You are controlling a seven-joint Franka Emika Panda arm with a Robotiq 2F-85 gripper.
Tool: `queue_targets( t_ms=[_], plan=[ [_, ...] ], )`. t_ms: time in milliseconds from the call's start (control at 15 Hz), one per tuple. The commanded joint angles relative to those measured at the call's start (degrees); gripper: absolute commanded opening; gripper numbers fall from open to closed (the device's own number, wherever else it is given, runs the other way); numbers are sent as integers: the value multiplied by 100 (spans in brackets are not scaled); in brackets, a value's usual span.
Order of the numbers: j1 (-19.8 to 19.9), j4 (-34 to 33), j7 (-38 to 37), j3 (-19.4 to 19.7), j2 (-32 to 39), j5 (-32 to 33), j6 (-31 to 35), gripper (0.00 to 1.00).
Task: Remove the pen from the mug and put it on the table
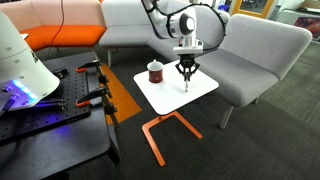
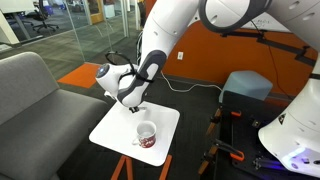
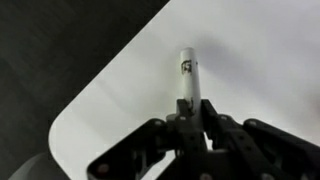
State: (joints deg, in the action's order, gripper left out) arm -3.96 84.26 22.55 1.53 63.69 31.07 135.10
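I should open my gripper now. The pen's lower end reaches the white table top inside the table top's edge, so the pen would settle there.
The dark red-brown mug (image 1: 155, 71) stands on the white square table (image 1: 170, 97), to one side of my gripper; the pen is out of the mug. My gripper (image 1: 186, 70) is shut on the pen (image 1: 186, 85), which hangs upright with its lower end at or just above the table top. The wrist view shows the pale pen (image 3: 187, 72) sticking out from between the shut fingers (image 3: 188, 108) over the table (image 3: 255, 55), near a rounded corner. The gripper (image 2: 133, 102), mug (image 2: 146, 134) and table (image 2: 112, 130) show in both exterior views.
A grey sofa (image 1: 255, 55) curves behind the table, with an orange seat (image 1: 65, 38) beside it. A black workbench with clamps (image 1: 60, 105) stands close to the table. The table's orange base (image 1: 160, 130) rests on dark carpet.
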Motion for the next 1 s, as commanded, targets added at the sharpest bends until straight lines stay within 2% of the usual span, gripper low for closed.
queue_targets(
  t_ms=[0, 200, 267, 333, 467, 733, 867, 933],
  plan=[
    [217, -225, 368, -212, 81, -329, -29, 5],
    [449, -246, 612, -381, 76, -612, 77, 5],
    [499, -256, 644, -405, 81, -687, 56, 13],
    [558, -267, 717, -445, 78, -760, 36, 44],
    [620, -263, 782, -483, 88, -852, 53, 52],
    [723, -207, 869, -623, 86, -1020, 144, 83],
    [720, -195, 848, -646, 64, -1045, 195, 96],
    [716, -189, 842, -649, 52, -1059, 217, 100]
  ],
)
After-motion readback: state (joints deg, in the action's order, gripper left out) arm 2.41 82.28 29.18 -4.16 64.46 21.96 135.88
